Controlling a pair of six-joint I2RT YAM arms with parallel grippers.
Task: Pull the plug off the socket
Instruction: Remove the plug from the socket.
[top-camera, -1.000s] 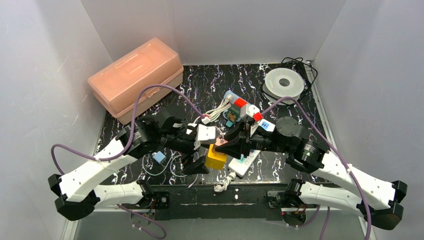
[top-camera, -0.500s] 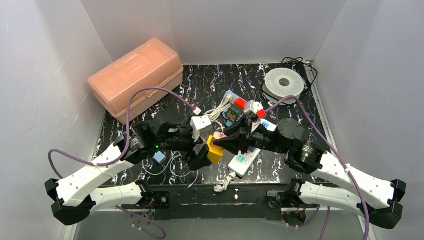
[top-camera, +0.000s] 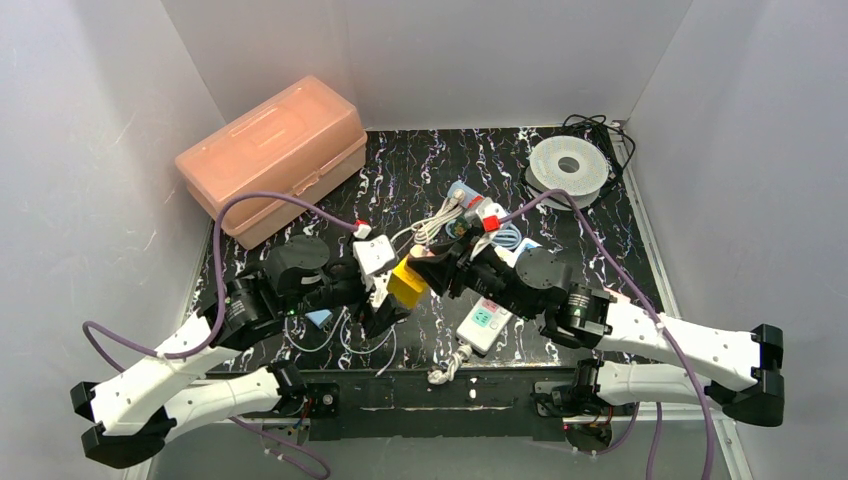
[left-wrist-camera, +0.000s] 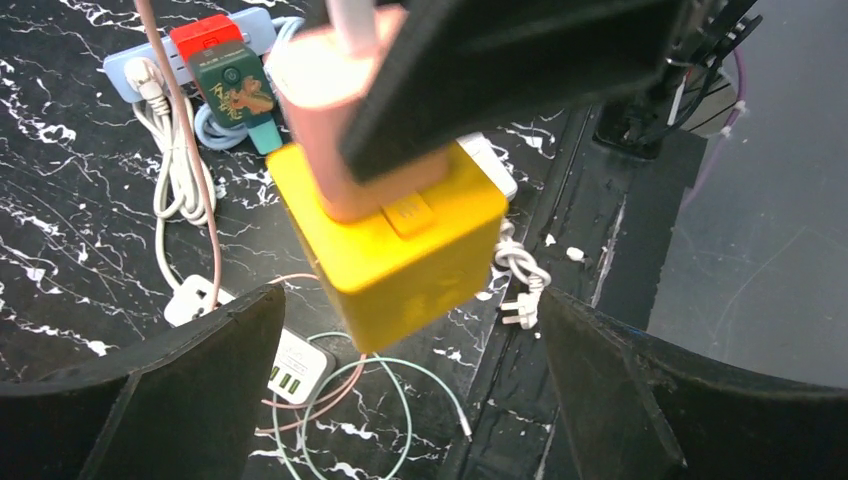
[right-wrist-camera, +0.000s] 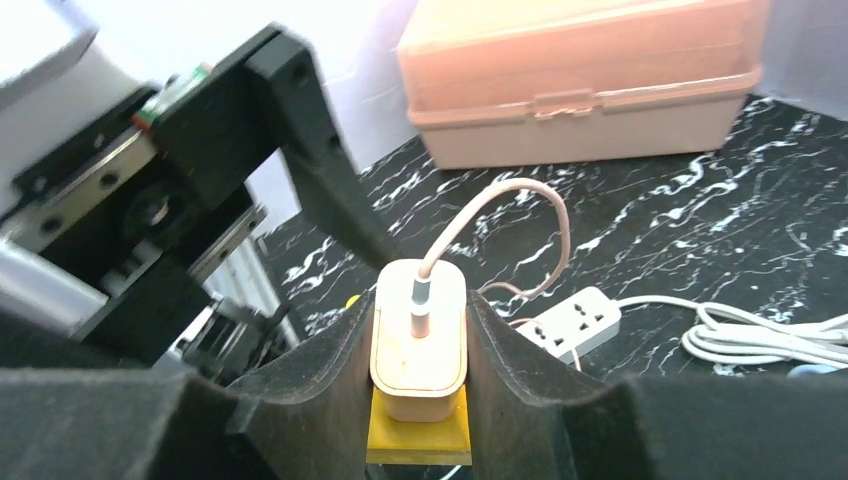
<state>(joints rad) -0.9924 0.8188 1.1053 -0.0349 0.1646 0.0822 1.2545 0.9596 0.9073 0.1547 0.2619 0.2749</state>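
Observation:
The left gripper should next grab the yellow cube socket (top-camera: 406, 284) (left-wrist-camera: 402, 265) by its opposite sides to pull the plug off, as that leaves the plug's side free.
The pink plug (right-wrist-camera: 418, 345) with its pink cable sits in the yellow cube socket (right-wrist-camera: 420, 438). My right gripper (right-wrist-camera: 420, 310) is shut on the plug's sides and holds plug and cube off the table. In the top view the cube (top-camera: 408, 282) hangs between the two grippers, with the right gripper (top-camera: 434, 268) just right of it. My left gripper (left-wrist-camera: 410, 295) is open, its fingers wide apart. The cube (left-wrist-camera: 400, 260) hangs in front of it, touching neither finger, with the plug (left-wrist-camera: 340, 130) on top. The left gripper (top-camera: 384, 302) sits just left of and below the cube.
A peach plastic box (top-camera: 272, 155) stands at the back left and a white spool (top-camera: 568, 168) at the back right. A blue strip with a red plug (top-camera: 478, 212) and a white power strip (top-camera: 487, 322) lie near the middle. Loose cables and a small white strip (left-wrist-camera: 250, 355) lie below.
The right gripper has carried the plug and yellow cube up and to the left, off the table. The left arm has drawn back to the left, its gripper staying beside the cube.

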